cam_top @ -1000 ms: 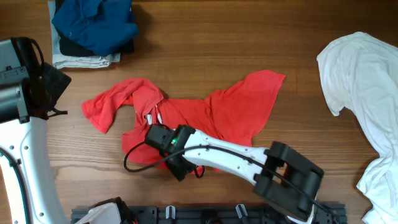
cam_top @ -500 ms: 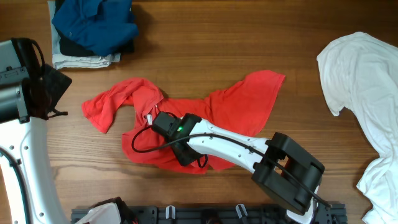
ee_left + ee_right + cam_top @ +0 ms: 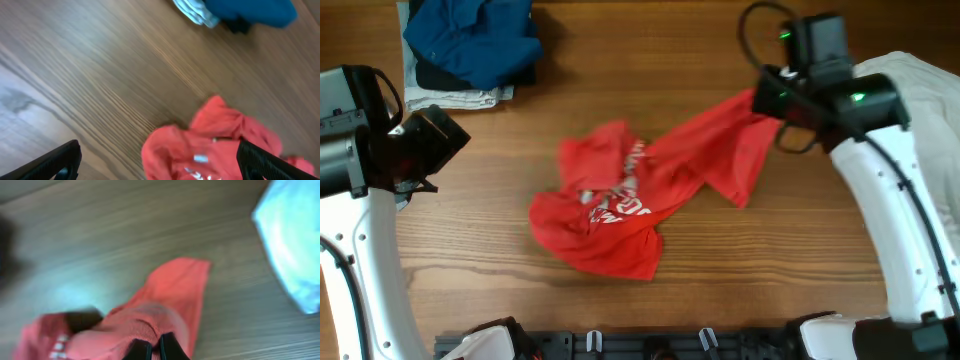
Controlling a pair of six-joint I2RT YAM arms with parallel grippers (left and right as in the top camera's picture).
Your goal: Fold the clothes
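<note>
The robot's left gripper should next grab the red T-shirt's loose front edge (image 3: 610,266) beyond the white lettering, to spread the shirt (image 3: 620,210) for folding.
The red T-shirt (image 3: 620,210) lies bunched on the wooden table, its white lettering facing up. One end is stretched up toward the back right, where my right gripper (image 3: 765,105) is shut on it. In the right wrist view the fingertips (image 3: 155,350) pinch a fold of the red cloth (image 3: 170,295). The white shirt (image 3: 932,72) lies at the far right, mostly hidden behind my right arm, and shows as a pale patch (image 3: 295,245). My left gripper (image 3: 440,145) hovers open at the left, apart from the red shirt (image 3: 215,145), its fingers (image 3: 55,160) wide.
A pile of blue and grey clothes (image 3: 470,45) sits at the back left and shows in the left wrist view (image 3: 255,10). A black rack (image 3: 650,345) runs along the table's front edge.
My right gripper shut on the red shirt near its front left and swung to the back right, dragging the cloth over itself. The shirt is now bunched with its lettering showing. The left arm barely moved.
</note>
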